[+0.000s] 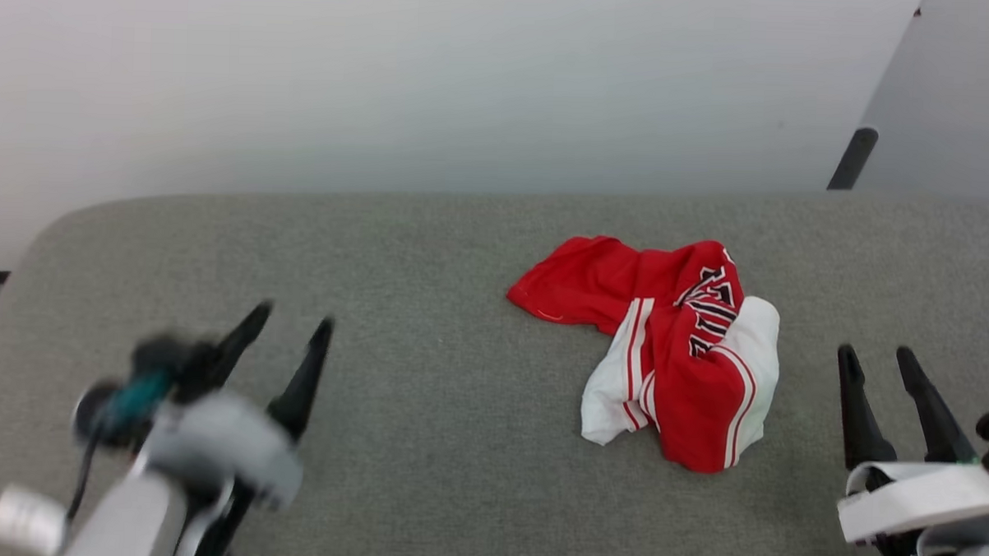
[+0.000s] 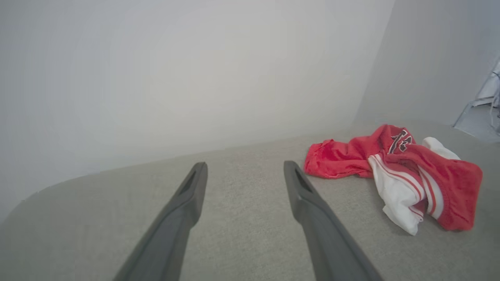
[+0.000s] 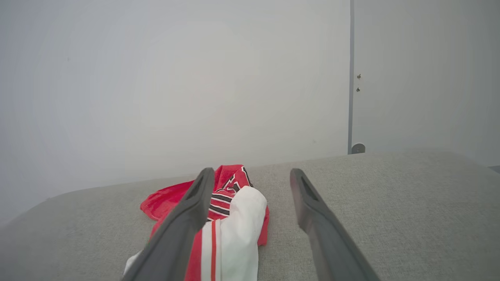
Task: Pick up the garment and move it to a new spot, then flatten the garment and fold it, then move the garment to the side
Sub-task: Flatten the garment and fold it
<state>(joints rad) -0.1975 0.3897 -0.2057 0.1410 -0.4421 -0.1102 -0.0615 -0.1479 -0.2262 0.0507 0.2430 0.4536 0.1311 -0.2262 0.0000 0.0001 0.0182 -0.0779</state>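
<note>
My left gripper grabs the white sleeve end [image 1: 605, 420] that sticks out of the heap next, since the garment's red body [image 1: 696, 399] lies bunched in slack folds.
The garment [image 1: 673, 350], a red jersey with white sleeves, striped trim and black lettering, lies crumpled on the grey surface [image 1: 423, 440], right of centre. My left gripper [image 1: 294, 319] hovers open at the lower left, well apart from it and blurred. At the lower right my right gripper [image 1: 877, 354] stands open, just right of the heap. The left wrist view has the garment [image 2: 394, 171] off to the right of the open left gripper [image 2: 245, 165]. Seen from the right wrist, the garment [image 3: 230, 218] lies partly behind the left finger of the open right gripper [image 3: 252, 171].
A pale wall [image 1: 435, 87] rises right behind the grey surface. A dark post [image 1: 852, 157] stands at the back right beyond its edge. The surface's rounded left corner [image 1: 44, 229] curves down toward the near left.
</note>
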